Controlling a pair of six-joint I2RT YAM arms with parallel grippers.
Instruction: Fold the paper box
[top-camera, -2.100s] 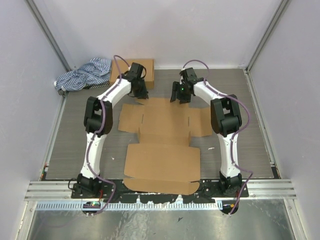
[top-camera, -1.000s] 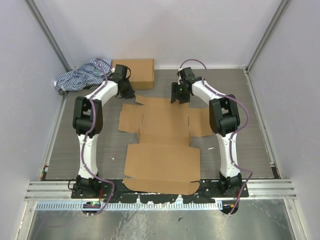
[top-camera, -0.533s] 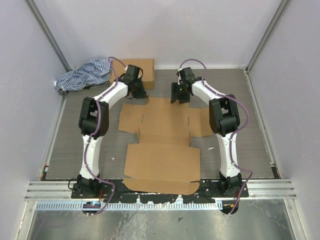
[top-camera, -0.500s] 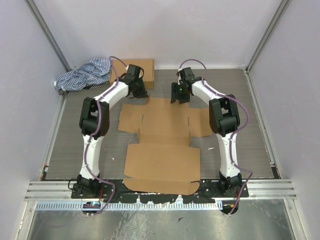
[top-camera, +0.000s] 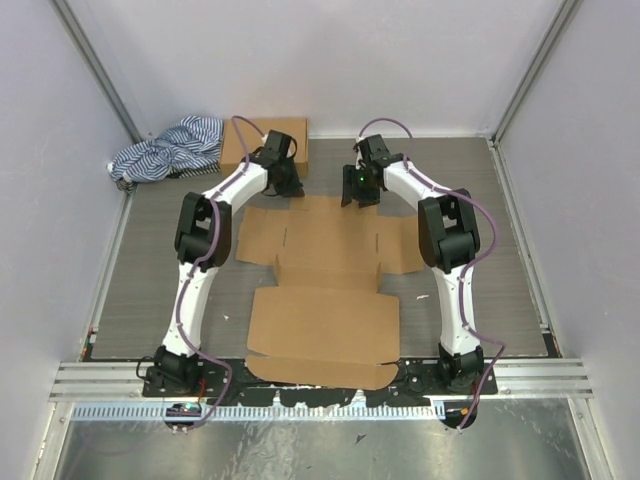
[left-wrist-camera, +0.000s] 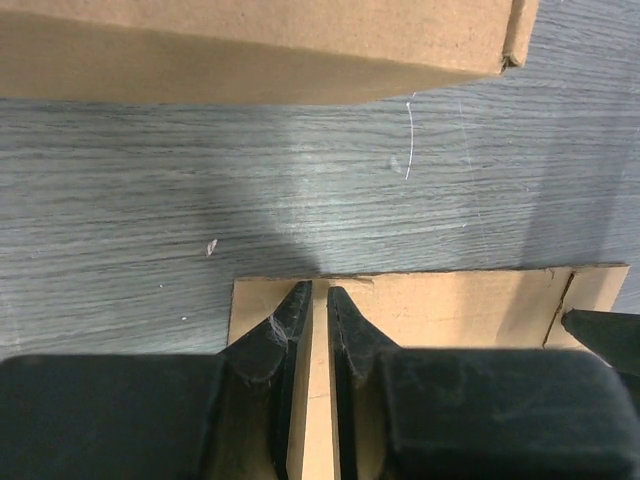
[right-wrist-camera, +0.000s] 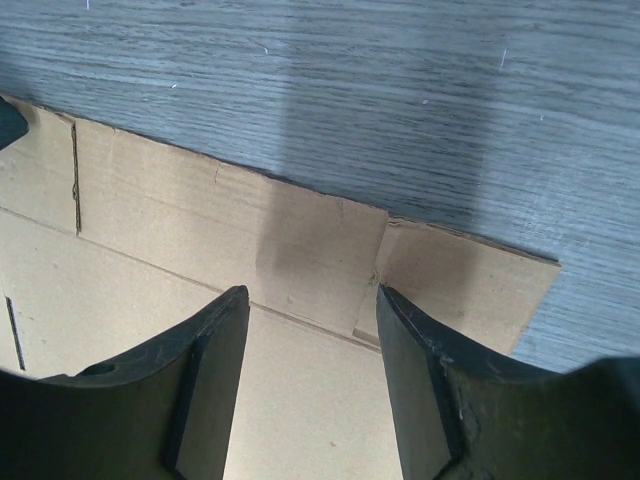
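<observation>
Next, my right gripper will pinch the right corner tab of the paper box's far flap. That leaves the flap's far edge open for folding.
The paper box (top-camera: 325, 260) lies unfolded and flat in the middle of the table, a brown die-cut sheet with flaps and slits. My left gripper (top-camera: 287, 187) points down at the far left corner of its far flap (left-wrist-camera: 450, 310). The left gripper's (left-wrist-camera: 318, 288) jaws stand a narrow slit apart at the flap's edge, with nothing between them. My right gripper (top-camera: 358, 192) hovers over the far edge further right. In the right wrist view the right gripper (right-wrist-camera: 312, 290) is part open above the flap (right-wrist-camera: 150, 220), beside a cut that sets off a corner tab (right-wrist-camera: 460, 285).
A compact brown cardboard box (top-camera: 295, 135) stands at the back, just beyond the left gripper, and its side (left-wrist-camera: 250, 40) fills the top of the left wrist view. A blue-and-white striped cloth (top-camera: 165, 150) is bunched at the back left. Grey walls enclose the table.
The left arm swung left toward the cloth, then came back right to the far flap's left corner. The right arm has stayed put, and the cardboard has not moved.
</observation>
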